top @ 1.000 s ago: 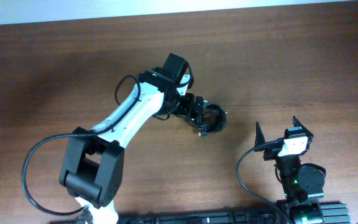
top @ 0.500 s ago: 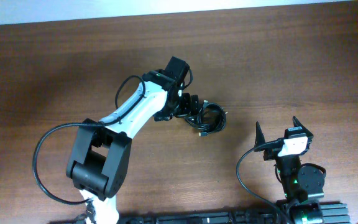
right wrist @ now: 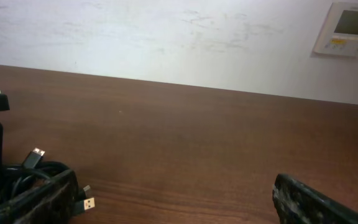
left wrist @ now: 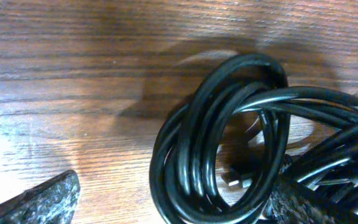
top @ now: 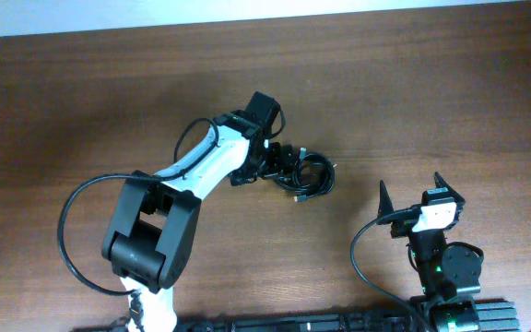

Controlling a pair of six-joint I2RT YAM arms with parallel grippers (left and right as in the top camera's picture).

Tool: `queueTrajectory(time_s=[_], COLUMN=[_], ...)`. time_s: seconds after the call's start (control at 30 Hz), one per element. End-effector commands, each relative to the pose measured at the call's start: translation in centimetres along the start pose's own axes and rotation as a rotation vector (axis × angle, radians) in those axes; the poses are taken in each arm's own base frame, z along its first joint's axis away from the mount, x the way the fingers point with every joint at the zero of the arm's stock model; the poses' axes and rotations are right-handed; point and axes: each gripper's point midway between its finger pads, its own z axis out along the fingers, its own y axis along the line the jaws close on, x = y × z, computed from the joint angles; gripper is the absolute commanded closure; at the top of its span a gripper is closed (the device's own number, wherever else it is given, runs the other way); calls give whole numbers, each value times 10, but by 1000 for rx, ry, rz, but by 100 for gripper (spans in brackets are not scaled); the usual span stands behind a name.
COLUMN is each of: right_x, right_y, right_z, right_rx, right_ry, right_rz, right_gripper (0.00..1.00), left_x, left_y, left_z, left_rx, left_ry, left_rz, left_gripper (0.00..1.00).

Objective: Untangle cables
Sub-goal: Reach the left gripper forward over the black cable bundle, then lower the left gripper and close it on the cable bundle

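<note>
My left gripper is to grab the knot's outer loop point(top: 285, 178) point(left wrist: 190, 163) next. The plugs and other coils then stay free for my right gripper to untangle.
The cables point(top: 314, 175) lie as a small black knot on the brown table point(top: 81, 101), right of centre. My left gripper point(top: 287, 162) is down at the knot's left side. In the left wrist view the glossy coiled cables point(left wrist: 229, 143) fill the space between the two wide-apart fingers point(left wrist: 42, 202), and my left gripper point(left wrist: 169, 208) is open around a loop. My right gripper point(top: 413, 194) is open near the front right, apart from the knot. In the right wrist view the cables point(right wrist: 14, 180) and a USB plug point(right wrist: 89, 203) lie at the far left, and nothing sits within my right gripper point(right wrist: 176, 202).
A white wall with a small control panel point(right wrist: 351, 28) stands beyond the table's far edge. A black rail point(top: 339, 323) runs along the front edge by the arm bases. The left arm's own thick wire point(top: 76, 231) loops out to the left.
The left arm's lower links have swung to the right and its wrist has shifted slightly, with the gripper staying at the knot. The right arm and the cables have not moved.
</note>
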Motion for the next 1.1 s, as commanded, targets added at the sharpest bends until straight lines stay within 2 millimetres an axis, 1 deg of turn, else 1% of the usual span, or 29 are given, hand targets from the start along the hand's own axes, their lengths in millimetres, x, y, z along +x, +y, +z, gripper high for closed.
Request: queueTrajectory(time_s=[0.0,0.07,0.23,0.33,0.53,0.57,0.63,0.7,0.83,0.9,0.97,1.0,1.07], right_x=[3,3,3,3,3,3,3,3,3,3,3,3,3], right_y=[-3,-3,-3,-3,-3,-3,-3,-3,-3,-3,-3,-3,-3], right_z=[0,0,0,0,0,0,0,0,0,0,0,0,0], right_rx=[17,17,17,17,17,17,17,17,17,17,17,17,17], right_ry=[6,6,6,6,6,6,5,5,6,6,6,6,6], right_rz=[7,7,7,7,7,7,7,7,7,7,7,7,7], right_gripper=[1,1,1,2,1,1,1,1,1,1,1,1,1], left_x=[3,2,-9,-8,-14,-13,-9,-4,9,10,10,11,11], left_y=[12,11,14,9,30,31,32,30,18,16,18,16,16], left_z=[16,16,14,14,10,10,10,11,14,16,17,17,17], left_rx=[-43,-42,-38,7,-6,-10,-18,-22,-29,-64,-111,-108,-108], left_ry=[9,3,-35,-13,-1,6,20,32,53,36,12,12,12], left_rz=[-35,-45,-52,-20,-76,-78,-69,-20,51,73,96,100,101], left_gripper=[2,0,1,1,1,0,4,6,7,7,5,5,7])
